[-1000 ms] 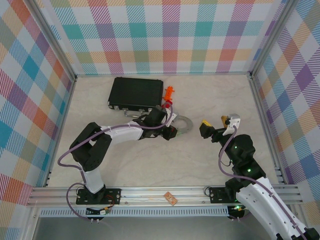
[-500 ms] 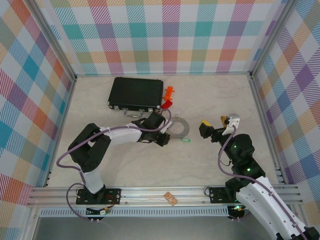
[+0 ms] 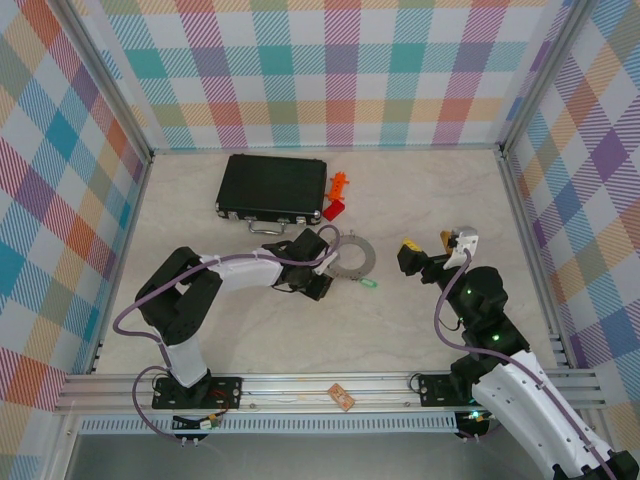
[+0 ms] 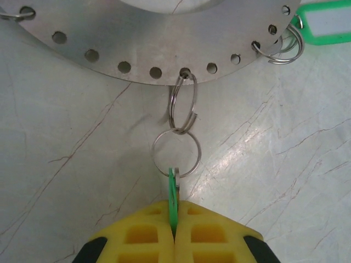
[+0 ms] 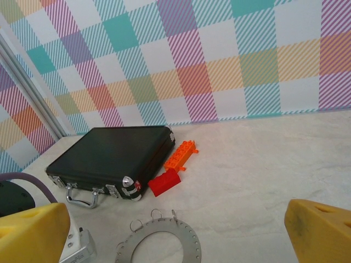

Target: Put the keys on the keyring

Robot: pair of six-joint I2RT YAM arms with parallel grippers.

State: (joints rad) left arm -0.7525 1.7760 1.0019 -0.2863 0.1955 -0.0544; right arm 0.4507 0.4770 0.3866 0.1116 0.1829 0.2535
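Observation:
The green key tag (image 4: 174, 189) hangs chained to the hole in the keyring's rim, over flat, empty table. The tag would stay chained, so it is now time for my left gripper to release it.
The keyring (image 4: 137, 49) is a flat grey metal ring with small holes along its rim, lying on the table (image 3: 352, 256). A chain of two split rings (image 4: 182, 104) hangs from one rim hole and ends at a key (image 4: 174, 189) with a green tag. My left gripper (image 4: 175, 211) is shut on that key and tag, just off the ring's near-left edge (image 3: 318, 284). A second green tag (image 4: 326, 19) lies by the ring's rim (image 3: 371, 283). My right gripper (image 3: 428, 246) hangs open to the right of the ring, holding nothing.
A black case (image 3: 272, 187) lies behind the ring. An orange piece (image 3: 340, 185) and a red piece (image 3: 333, 209) sit by its right end. Checked walls enclose the table on three sides.
My left gripper has drawn back toward the near left, off the ring. The ring has slid slightly left with it, uncovering the green tag at its near-right edge. The right arm has stayed still.

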